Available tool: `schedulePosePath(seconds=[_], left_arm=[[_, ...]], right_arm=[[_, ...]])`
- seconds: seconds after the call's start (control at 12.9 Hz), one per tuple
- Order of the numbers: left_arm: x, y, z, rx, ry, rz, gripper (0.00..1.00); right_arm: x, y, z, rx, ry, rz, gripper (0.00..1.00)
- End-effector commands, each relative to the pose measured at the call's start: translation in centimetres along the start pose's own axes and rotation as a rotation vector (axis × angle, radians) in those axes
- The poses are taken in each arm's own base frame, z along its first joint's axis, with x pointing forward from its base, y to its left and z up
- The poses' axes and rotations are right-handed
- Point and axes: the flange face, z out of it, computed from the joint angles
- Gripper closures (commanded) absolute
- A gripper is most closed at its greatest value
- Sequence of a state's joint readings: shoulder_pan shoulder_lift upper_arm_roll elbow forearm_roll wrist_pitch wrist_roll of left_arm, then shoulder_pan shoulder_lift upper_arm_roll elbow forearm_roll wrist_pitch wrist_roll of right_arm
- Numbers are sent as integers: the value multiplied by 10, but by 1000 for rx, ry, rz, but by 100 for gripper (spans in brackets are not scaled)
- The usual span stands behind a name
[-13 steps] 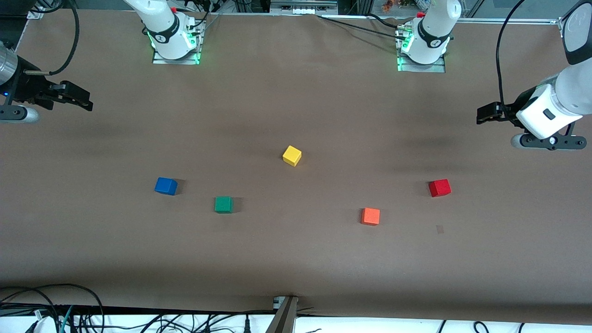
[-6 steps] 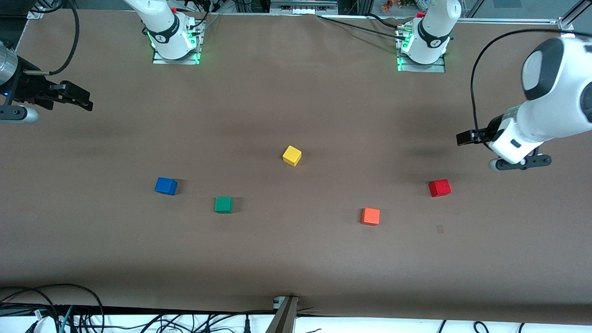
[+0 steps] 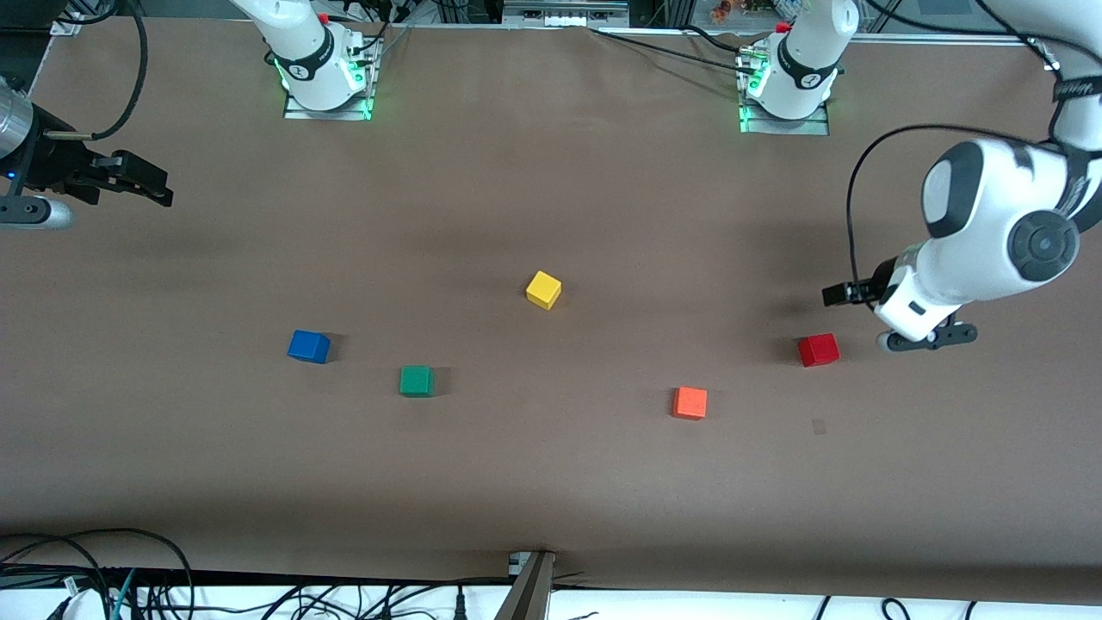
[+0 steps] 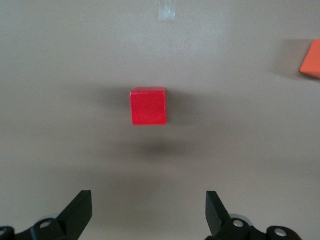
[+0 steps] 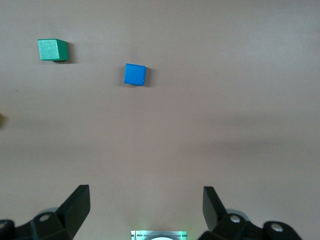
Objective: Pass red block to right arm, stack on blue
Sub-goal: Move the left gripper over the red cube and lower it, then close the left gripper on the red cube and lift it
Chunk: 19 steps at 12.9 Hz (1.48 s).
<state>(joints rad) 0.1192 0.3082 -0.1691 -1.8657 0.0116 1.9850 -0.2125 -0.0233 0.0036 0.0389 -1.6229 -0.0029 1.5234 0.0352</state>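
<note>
My left gripper grips the opposite sides of the red block [image 3: 818, 350] next, to pass it on for stacking on the blue block [image 3: 308, 346].
The red block [image 3: 818, 350] sits on the brown table toward the left arm's end. In the left wrist view it [image 4: 148, 106] lies ahead of the open fingers, apart from them. My left gripper [image 3: 839, 294] hangs open and empty over bare table just beside the red block; its midpoint shows in its wrist view [image 4: 148, 212]. The blue block [image 3: 308, 346] sits toward the right arm's end and shows in the right wrist view [image 5: 135, 74]. My right gripper [image 3: 142, 185] waits open and empty over bare table toward its own end [image 5: 145, 205].
A green block [image 3: 417, 380] lies beside the blue one, also in the right wrist view [image 5: 52, 50]. A yellow block [image 3: 543, 289] sits mid-table. An orange block [image 3: 690, 402] lies beside the red one [image 4: 311, 60]. A small tape mark [image 3: 818, 426] is nearer the camera than the red block.
The left arm has swung in from the table's end and lowered, bringing its gripper close beside the red block. The right arm and all blocks have not moved.
</note>
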Motion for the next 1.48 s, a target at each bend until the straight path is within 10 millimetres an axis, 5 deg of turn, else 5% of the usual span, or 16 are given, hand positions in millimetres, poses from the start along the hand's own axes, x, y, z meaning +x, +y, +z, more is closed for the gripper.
schedulePosePath(seconds=[0.0,0.7,1.01,1.4], left_arm=[[19,-4,33,-7,11,-17,0],[53,-8,126,19,79,28,0],[54,-12,128,21,83,32,0],[54,-14,128,26,75,72,86]], right_arm=[[-3,2,-4,12,-6,13,0],[-3,1,-5,18,-8,13,0],[-3,1,-5,18,-8,13,0],[-3,1,-5,18,-8,13,0]])
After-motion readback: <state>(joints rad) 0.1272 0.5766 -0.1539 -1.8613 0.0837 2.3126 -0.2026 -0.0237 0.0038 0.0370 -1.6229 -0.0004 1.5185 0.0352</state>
